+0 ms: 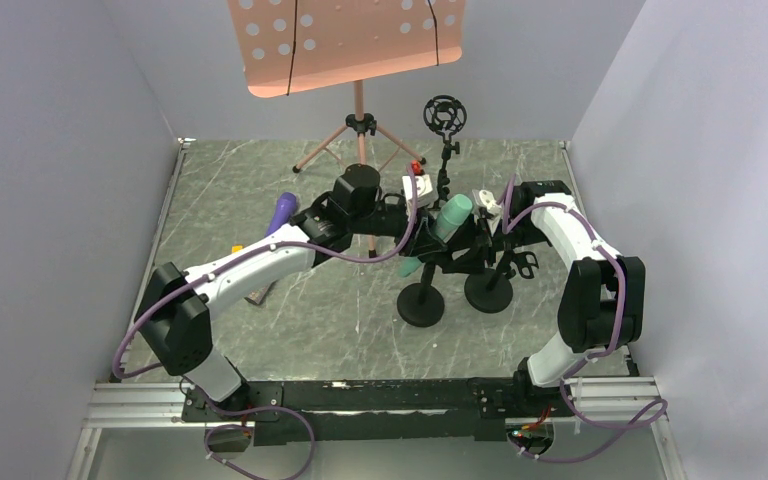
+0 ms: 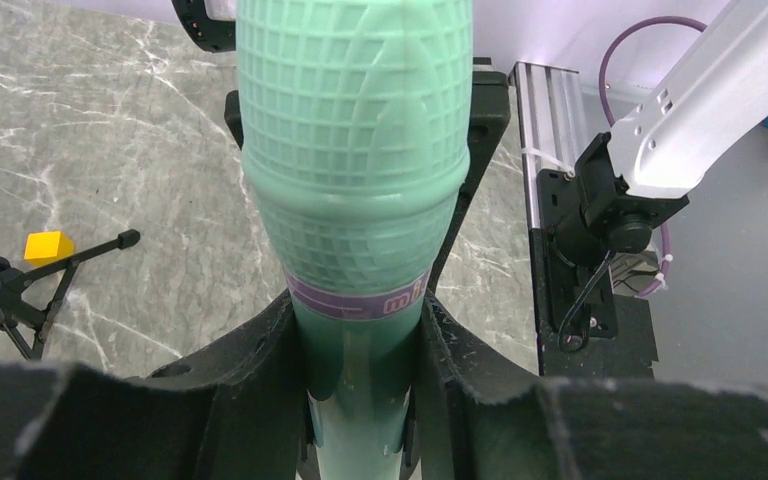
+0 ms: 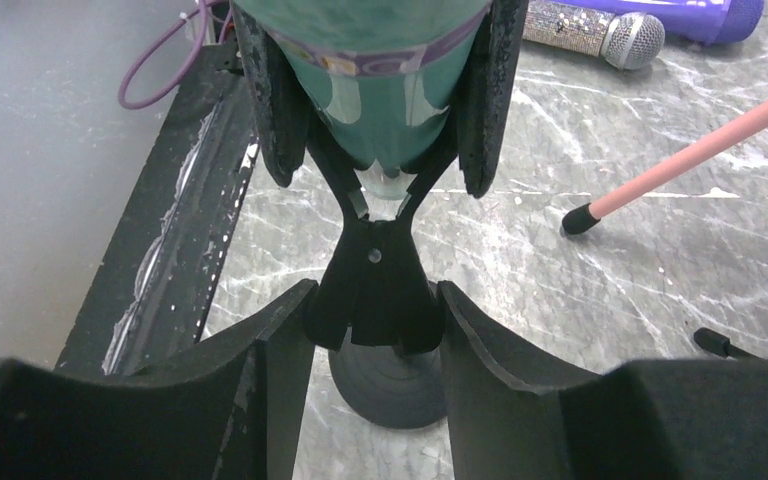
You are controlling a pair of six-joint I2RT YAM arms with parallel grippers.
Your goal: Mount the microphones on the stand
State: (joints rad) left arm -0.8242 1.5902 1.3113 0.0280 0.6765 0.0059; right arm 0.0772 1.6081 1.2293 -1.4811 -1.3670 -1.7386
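I will open my left gripper now, because the microphone's green body is between both prongs of the forked clip (image 3: 372, 280) and the microphone would stay in the clip.
My left gripper (image 2: 357, 335) is shut on the mint green microphone (image 2: 355, 150), just below its purple band, with the ribbed head pointing away from the wrist. The microphone's tail (image 3: 385, 130) sits in the forked black clip (image 3: 372, 280) of a stand with a round base (image 3: 385, 385). My right gripper (image 3: 372, 300) is shut on that clip, one finger against each side. From above, the green microphone (image 1: 450, 218) lies tilted between the two arms over the stand's base (image 1: 420, 302). The purple microphone (image 1: 280, 212) and the glittery silver microphone (image 3: 590, 28) lie on the table.
A second round-based stand (image 1: 488, 290) stands right beside the first. Behind are a pink music stand (image 1: 345, 45) on tripod legs (image 3: 680, 160) and a black ring shock mount (image 1: 446, 114) on its pole. A yellow block (image 2: 48, 245) and a small black tripod (image 2: 20, 290) are on the table.
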